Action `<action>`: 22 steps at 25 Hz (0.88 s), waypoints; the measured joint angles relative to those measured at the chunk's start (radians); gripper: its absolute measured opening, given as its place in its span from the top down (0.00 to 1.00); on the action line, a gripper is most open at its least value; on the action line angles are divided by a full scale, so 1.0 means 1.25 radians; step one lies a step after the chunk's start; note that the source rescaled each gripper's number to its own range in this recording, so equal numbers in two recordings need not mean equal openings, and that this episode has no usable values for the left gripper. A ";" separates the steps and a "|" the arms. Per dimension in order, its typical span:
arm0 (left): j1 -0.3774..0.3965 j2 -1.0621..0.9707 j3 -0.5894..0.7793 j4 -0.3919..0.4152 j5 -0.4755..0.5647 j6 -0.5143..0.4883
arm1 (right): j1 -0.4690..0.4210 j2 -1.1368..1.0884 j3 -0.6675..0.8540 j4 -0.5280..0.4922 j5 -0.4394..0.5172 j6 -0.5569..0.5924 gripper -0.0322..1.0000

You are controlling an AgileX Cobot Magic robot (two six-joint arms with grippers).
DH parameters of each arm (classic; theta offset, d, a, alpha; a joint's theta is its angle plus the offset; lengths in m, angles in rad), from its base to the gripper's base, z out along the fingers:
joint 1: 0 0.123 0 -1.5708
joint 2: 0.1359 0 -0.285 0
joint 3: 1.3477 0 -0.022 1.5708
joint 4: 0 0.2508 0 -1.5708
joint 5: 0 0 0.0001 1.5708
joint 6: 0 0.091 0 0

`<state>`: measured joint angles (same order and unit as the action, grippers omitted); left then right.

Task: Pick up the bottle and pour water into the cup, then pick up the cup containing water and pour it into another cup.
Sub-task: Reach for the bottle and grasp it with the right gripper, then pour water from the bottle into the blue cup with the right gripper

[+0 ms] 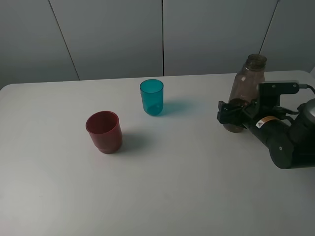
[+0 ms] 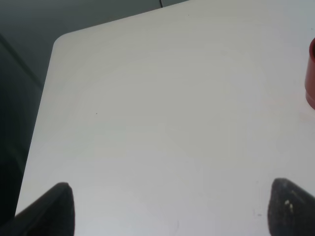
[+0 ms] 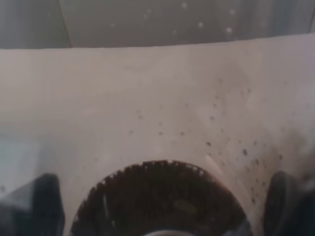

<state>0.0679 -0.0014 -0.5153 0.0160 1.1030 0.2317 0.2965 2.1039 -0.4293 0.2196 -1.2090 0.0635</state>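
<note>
My right gripper grabs the smoky grey-brown bottle by its lower part [image 1: 235, 118] next, to pour water into the teal cup [image 1: 151, 97].
The smoky grey-brown bottle [image 1: 248, 81] stands upright at the right of the white table [image 1: 187, 177]. My right gripper [image 1: 234, 117] is open, with its fingers on either side of the bottle's lower part. In the right wrist view the bottle [image 3: 162, 128] fills the picture, and the dark fingertips [image 3: 44, 201] sit at both lower corners. The teal cup [image 1: 151, 97] stands upright near the middle back. The dark-red cup [image 1: 104, 131] stands to its front left. My left gripper [image 2: 170, 211] is open above bare table, and a sliver of the red cup [image 2: 311, 73] shows at the edge.
A grey panelled wall [image 1: 162, 34] runs behind the table. The table's rounded left corner [image 2: 61, 42] drops off into dark floor. The left arm does not show in the exterior high view.
</note>
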 joint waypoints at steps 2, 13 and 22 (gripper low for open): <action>0.000 0.000 0.000 0.000 0.000 0.000 | 0.000 0.000 -0.001 0.000 0.000 0.000 0.00; 0.000 0.000 0.000 0.000 0.000 -0.001 | 0.000 0.000 -0.001 -0.002 -0.002 -0.001 0.97; 0.000 0.000 0.000 0.000 0.000 0.000 | 0.000 -0.043 -0.001 -0.031 0.039 0.001 0.97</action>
<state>0.0679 -0.0014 -0.5153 0.0160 1.1030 0.2320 0.2965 2.0501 -0.4309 0.1810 -1.1607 0.0643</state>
